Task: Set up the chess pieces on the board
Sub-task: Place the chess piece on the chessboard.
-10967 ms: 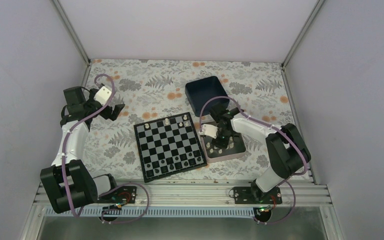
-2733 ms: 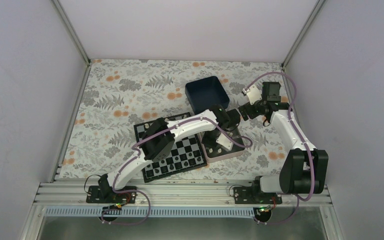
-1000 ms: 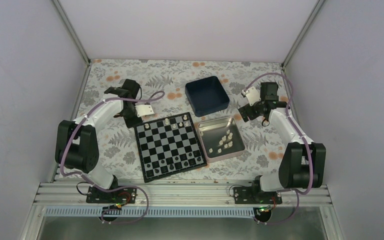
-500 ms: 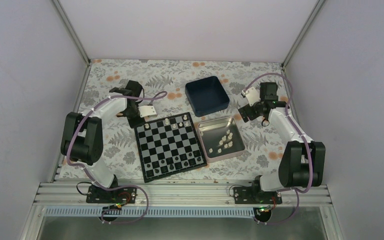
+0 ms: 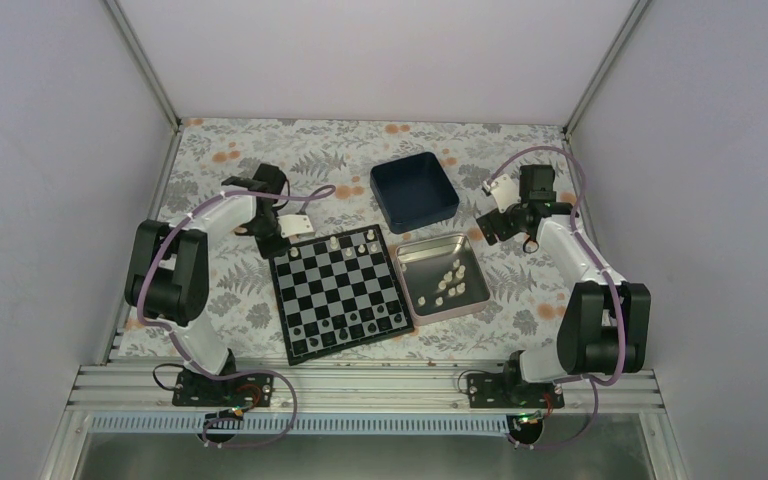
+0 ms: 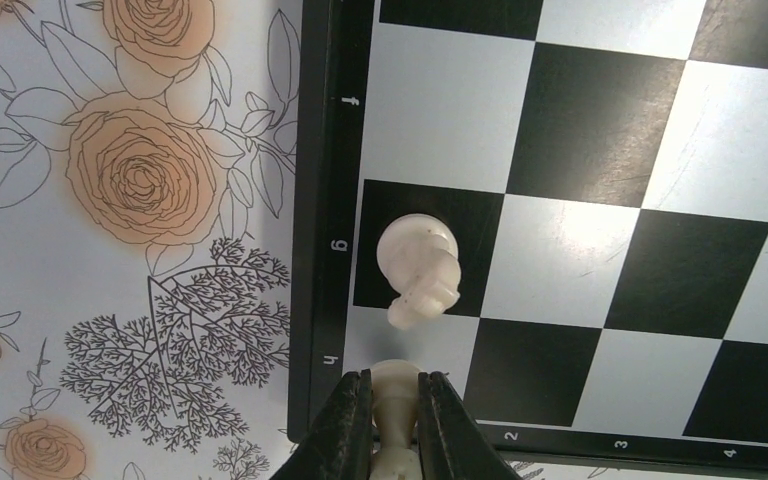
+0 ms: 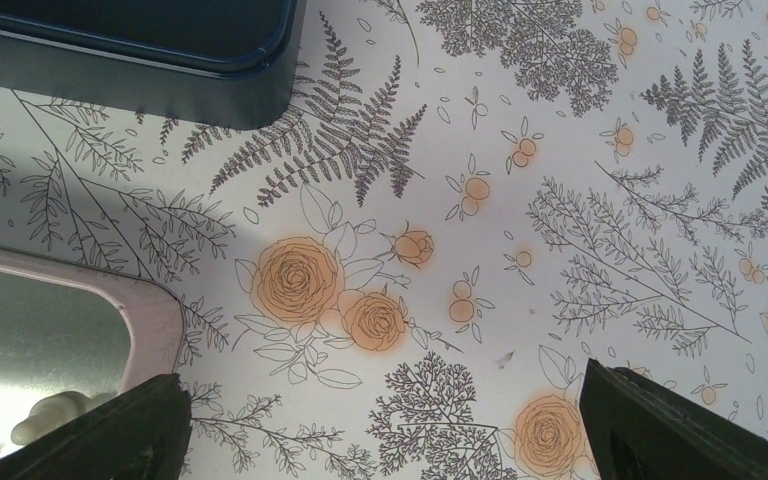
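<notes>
The base of the cream piece is close above the light corner square, so the piece would come to rest there. My left gripper should open.
The board (image 5: 336, 290) lies mid-table. My left gripper (image 5: 272, 243) hovers at its far left corner, shut on a cream chess piece (image 6: 393, 395) held between the fingertips just above a light corner square. In the left wrist view, another cream piece (image 6: 418, 268) stands on the dark square beside it. A few cream pieces (image 5: 370, 236) stand on the board's far row. Several more cream pieces (image 5: 445, 281) lie in the silver tin (image 5: 422, 262). My right gripper (image 5: 488, 228) hangs wide open over the cloth, right of the tin, holding nothing.
A dark blue box (image 5: 414, 190) sits behind the tin, and its corner (image 7: 130, 60) shows in the right wrist view. Small black pieces (image 5: 345, 325) line the board's near rows. Floral cloth (image 5: 230, 290) covers the table, and enclosure walls stand on three sides.
My left gripper, holding the cream piece, has come over from the tin on the right to the board's far left corner. The right arm has moved up and to the right, opening its gripper.
</notes>
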`<state>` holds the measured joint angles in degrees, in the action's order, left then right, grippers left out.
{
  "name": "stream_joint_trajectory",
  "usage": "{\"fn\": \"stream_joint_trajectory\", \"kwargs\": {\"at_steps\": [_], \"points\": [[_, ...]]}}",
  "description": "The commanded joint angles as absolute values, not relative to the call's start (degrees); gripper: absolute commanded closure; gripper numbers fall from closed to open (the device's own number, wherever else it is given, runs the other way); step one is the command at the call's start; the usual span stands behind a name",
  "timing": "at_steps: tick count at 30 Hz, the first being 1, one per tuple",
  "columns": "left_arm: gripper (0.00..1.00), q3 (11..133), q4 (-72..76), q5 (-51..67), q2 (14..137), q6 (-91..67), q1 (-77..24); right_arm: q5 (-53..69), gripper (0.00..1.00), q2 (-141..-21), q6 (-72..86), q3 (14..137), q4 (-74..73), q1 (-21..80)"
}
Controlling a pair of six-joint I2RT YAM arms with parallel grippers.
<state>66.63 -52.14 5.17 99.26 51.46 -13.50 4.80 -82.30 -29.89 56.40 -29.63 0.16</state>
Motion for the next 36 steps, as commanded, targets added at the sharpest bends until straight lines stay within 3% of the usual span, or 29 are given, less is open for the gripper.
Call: {"fn": "stream_joint_trajectory", "kwargs": {"at_steps": [1, 12, 17, 20, 24, 30, 36], "points": [[0.97, 66.1, -52.1, 5.8, 99.9, 51.8, -13.2, 4.1, 0.0, -82.6, -29.7, 55.5, -29.3, -0.6], [0.96, 67.2, -52.7, 5.9, 101.4, 51.9, -13.2, 3.8, 0.0, -82.8, -29.8, 55.4, -29.2, -0.6], [0.84, 67.7, -53.1, 5.9, 101.2, 51.9, -13.2, 3.9, 0.0, -82.8, -29.8, 55.2, -29.2, -0.6], [0.65, 68.4, -53.7, 6.3, 100.7, 51.8, -13.2, 4.0, 0.0, -82.9, -29.8, 55.2, -29.2, -0.6], [0.55, 70.3, -55.1, 5.5, 99.6, 51.8, -13.2, 3.9, 0.0, -82.8, -29.8, 55.3, -29.3, -0.6], [0.48, 79.4, -61.0, 6.3, 96.7, 51.1, -15.1, 3.9, 0.0, -82.5, -29.8, 55.2, -29.2, -0.6], [0.34, 89.4, -63.9, 4.3, 97.0, 46.9, -26.7, 3.2, 0.0, -82.1, -29.5, 55.2, -28.6, -0.6]]}}
